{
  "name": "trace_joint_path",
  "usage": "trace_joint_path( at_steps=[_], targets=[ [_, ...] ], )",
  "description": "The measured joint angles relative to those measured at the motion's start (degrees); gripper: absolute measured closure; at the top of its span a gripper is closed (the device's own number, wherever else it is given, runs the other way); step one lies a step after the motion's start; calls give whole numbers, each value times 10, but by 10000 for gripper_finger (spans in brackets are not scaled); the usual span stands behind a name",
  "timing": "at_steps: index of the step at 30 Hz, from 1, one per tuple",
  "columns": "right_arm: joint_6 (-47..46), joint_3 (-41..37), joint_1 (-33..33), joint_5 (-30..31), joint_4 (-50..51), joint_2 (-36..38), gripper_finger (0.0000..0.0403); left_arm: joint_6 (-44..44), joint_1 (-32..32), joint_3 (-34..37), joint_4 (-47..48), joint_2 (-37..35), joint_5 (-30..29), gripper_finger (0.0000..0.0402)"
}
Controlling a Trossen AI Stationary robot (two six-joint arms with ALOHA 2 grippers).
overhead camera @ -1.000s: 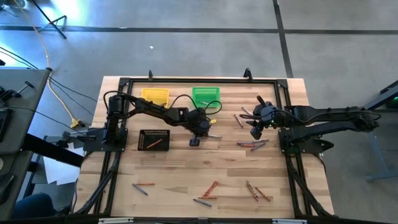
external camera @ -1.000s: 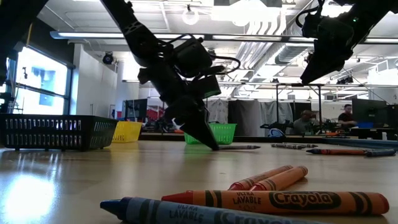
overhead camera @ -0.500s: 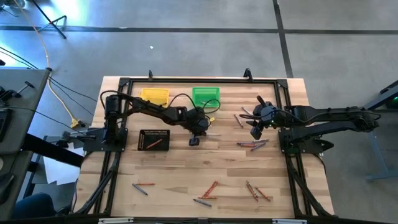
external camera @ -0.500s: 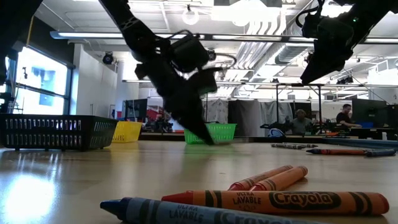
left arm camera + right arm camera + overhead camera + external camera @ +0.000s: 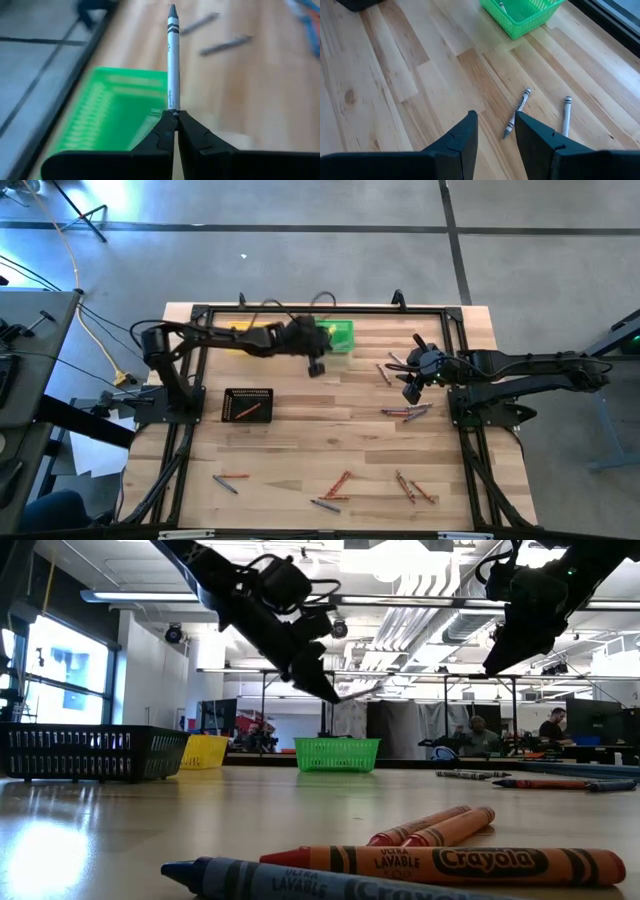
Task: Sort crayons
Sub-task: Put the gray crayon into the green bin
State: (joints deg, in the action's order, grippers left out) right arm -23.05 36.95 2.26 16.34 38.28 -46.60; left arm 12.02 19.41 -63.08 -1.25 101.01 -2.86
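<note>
My left gripper will keep holding the grey crayon, still above the green bin's rim in the left wrist view. It's too early to let go: it should first move about 7 cm across, over the green bin, and lower about 5 cm.
My left gripper (image 5: 316, 366) is shut on a grey crayon (image 5: 172, 60) and hangs in the air by the near left corner of the green bin (image 5: 334, 336). It also shows in the low view (image 5: 325, 692), well above the table. My right gripper (image 5: 408, 392) is open and empty above the table's right part. In the right wrist view (image 5: 495, 125) two grey crayons (image 5: 516, 112) lie on the wood beyond it. Several orange-red and grey crayons (image 5: 405, 411) lie on the table. My left gripper pinches the grey crayon by its blunt end (image 5: 172, 106) between its two fingertips. The crayon sticks out ahead of the fingers, at an angle to them and tipped slightly up, pointed end away. The fingers slant downward. The crayon is lifted clear, above the green bin's (image 5: 115, 115) edge.
A black mesh bin (image 5: 248, 405) stands at the left centre and a yellow bin (image 5: 250, 335) at the far left, partly under my left arm. More crayons lie near the front edge (image 5: 335, 485), (image 5: 413, 488), (image 5: 228, 479) and by my right gripper (image 5: 390, 368).
My left gripper, shut on the grey crayon, has risen from the table and gone toward the far edge, to the green bin. The crayon, which lay on the wood, is now lifted clear.
</note>
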Motion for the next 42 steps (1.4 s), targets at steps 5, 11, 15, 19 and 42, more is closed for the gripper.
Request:
trace_joint_path(
  at_steps=[5, 11, 15, 19, 42],
  targets=[
    [0, 0, 0, 0, 0, 0, 279, -25, 56, 0, 4, 13, 9, 401],
    [1, 0, 0, 0, 0, 0, 279, -45, 92, 0, 4, 45, 23, 401],
    [2, 0, 0, 0, 0, 0, 279, -47, 96, 0, 2, 58, 26, 401],
    [2, 0, 0, 0, 0, 0, 279, -49, 91, 0, -1, 58, 27, 401],
    [2, 0, 0, 0, 0, 0, 279, -59, 82, 0, -13, 53, 20, 311]
  ],
)
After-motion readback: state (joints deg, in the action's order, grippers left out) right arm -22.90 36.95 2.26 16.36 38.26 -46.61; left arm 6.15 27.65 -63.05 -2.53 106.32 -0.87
